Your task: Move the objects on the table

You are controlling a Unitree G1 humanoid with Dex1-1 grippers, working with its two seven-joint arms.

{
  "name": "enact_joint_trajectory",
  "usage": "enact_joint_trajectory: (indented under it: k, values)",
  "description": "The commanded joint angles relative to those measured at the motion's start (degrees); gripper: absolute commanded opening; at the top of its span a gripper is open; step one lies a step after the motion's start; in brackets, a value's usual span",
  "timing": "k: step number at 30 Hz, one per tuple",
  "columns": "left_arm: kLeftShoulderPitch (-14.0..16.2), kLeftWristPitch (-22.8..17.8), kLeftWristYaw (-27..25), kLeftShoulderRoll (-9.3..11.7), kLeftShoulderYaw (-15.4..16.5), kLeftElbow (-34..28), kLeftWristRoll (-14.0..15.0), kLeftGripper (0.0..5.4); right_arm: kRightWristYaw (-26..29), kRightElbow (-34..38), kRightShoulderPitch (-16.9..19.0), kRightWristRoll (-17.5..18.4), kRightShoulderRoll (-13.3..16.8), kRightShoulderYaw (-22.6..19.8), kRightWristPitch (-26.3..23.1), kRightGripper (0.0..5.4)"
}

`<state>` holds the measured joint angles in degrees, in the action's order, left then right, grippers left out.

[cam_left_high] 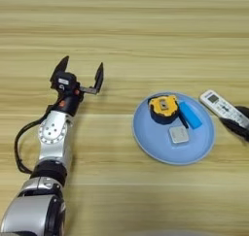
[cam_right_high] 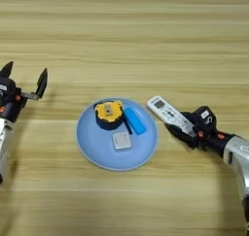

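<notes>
The white remote control [cam_right_high: 167, 112] rests low on the tabletop beside the blue plate and would lie flat, so it is time for my right gripper to release the remote now.
A light blue plate [cam_right_high: 92, 145] lies on the wooden table [cam_left_high: 126, 31]. On it rest the yellow-black tape measure [cam_right_high: 108, 111], the blue bar [cam_right_high: 134, 120] and the small grey block [cam_right_high: 121, 140]. The long white remote control [cam_right_high: 167, 112] lies just right of the plate, slanted, and my right gripper [cam_right_high: 187, 129] is shut on its near end. My left gripper [cam_left_high: 81, 71] stands open well left of the plate, with nothing between its fingers. The plate [cam_left_high: 146, 138], the tape measure [cam_left_high: 163, 107] and the remote control [cam_left_high: 223, 107] also show in the left eye view.
My left arm [cam_left_high: 51, 143] runs up from the lower left corner with a black cable looped beside it. My right forearm [cam_right_high: 238, 157] comes in from the right edge. Bare wood fills the far half of the table.
</notes>
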<state>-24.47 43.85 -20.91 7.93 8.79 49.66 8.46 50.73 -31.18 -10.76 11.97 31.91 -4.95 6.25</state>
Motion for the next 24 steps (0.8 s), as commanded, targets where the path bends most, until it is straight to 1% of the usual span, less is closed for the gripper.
enact_joint_trajectory:
  k: [1,2,3,7,8,9,13,16,21,24]
  values:
    - [-1.09,0.54,-0.44,0.46,0.17,0.25,0.33,5.40,0.66,-1.27,0.07,-1.19,0.77,0.65,0.02,2.91]
    - [-1.10,0.54,-0.47,0.48,0.17,0.21,0.35,5.40,0.82,-1.31,0.07,-1.21,0.74,0.70,0.17,2.91]
    - [-1.11,0.56,-0.50,0.50,0.16,0.17,0.41,5.40,0.92,-1.34,0.07,-1.24,0.73,0.73,0.31,3.20]
    - [-1.09,0.60,-0.57,0.57,0.11,0.10,0.53,5.40,0.94,-0.51,-0.17,-0.78,0.51,0.10,0.53,3.60]
    - [-1.06,0.60,-0.60,0.58,0.10,0.06,0.54,5.40,1.06,-0.17,-0.18,-0.56,0.50,-0.04,0.43,3.60]
    - [-1.05,0.61,-0.63,0.60,0.10,0.05,0.55,5.40,1.24,0.33,-0.06,-0.49,0.58,-0.05,0.42,3.81]
    - [-1.05,0.66,-0.66,0.57,0.10,0.02,0.57,5.40,1.59,1.58,0.28,-0.41,0.74,-0.13,0.49,4.15]
    - [-1.10,0.68,-0.62,0.55,0.08,0.02,0.54,5.40,1.28,2.57,0.09,-0.02,0.65,-0.57,0.69,4.52]
    - [-1.19,0.76,-0.63,0.61,0.11,0.14,0.56,5.40,0.94,6.66,0.64,0.92,0.59,-1.40,0.95,5.04]
    - [-1.19,0.80,-0.68,0.62,0.02,0.26,0.44,5.40,0.59,10.73,1.18,1.79,0.59,-1.87,0.38,5.36]
